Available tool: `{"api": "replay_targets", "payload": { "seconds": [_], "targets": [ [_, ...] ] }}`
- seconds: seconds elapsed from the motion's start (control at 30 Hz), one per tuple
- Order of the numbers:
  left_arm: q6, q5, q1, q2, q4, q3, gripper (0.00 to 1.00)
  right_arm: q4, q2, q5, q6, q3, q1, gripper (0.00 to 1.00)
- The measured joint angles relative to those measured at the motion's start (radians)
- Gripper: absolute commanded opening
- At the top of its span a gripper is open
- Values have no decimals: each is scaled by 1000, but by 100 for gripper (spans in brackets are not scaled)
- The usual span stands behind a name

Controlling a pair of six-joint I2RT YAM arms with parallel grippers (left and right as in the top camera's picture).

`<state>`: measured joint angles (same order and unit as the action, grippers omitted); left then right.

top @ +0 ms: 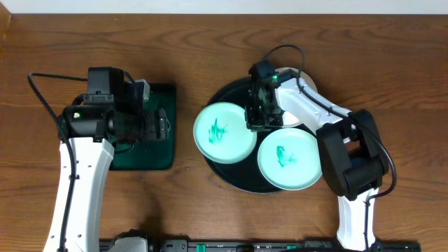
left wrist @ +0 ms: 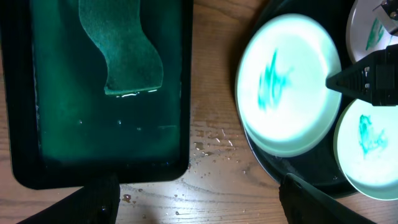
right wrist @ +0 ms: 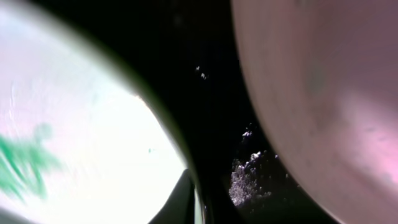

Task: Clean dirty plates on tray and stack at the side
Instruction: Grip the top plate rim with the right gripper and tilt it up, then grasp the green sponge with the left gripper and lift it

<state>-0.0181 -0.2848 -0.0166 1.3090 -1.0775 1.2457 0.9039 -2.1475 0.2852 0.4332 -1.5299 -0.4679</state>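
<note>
I will next grip the green sponge across its long sides with my left gripper, so a broad end stays free to wipe the dirty plates.
The black tray (top: 231, 178) holds three plates with teal smears. One mint-green plate (top: 224, 131) lies at its left, a second mint-green plate (top: 289, 159) at the front right, and a white plate (top: 292, 117) at the back, partly under the right arm. My right gripper (top: 253, 124) is shut on the left mint plate's right rim (right wrist: 81, 124), with one dark finger (right wrist: 180, 199) lying over the plate. My left gripper (left wrist: 199, 205) hangs open above bare wood, holding nothing, between the green tray and the black tray (left wrist: 273, 174).
A rectangular dark green tray (top: 150, 157) sits left of the black tray, wet inside, with a green sponge (left wrist: 127, 53) lying in it. Water droplets spot the wood (left wrist: 214, 140) between the two trays.
</note>
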Motion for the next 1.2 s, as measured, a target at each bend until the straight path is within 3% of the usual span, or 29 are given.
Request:
{"api": "replay_targets", "payload": {
  "seconds": [0.63, 0.77, 1.03, 1.2],
  "targets": [
    [0, 0, 0, 0, 0, 0, 83, 0, 2, -5, 15, 4, 0, 1],
    [-3, 2, 0, 0, 8, 0, 65, 0, 3, -5, 14, 4, 0, 1],
    [-35, 117, 0, 91, 109, 0, 58, 0, 3, -5, 14, 5, 0, 1],
    [-50, 147, 0, 248, 219, 0, 46, 0, 3, -5, 14, 5, 0, 1]
  ]
}}
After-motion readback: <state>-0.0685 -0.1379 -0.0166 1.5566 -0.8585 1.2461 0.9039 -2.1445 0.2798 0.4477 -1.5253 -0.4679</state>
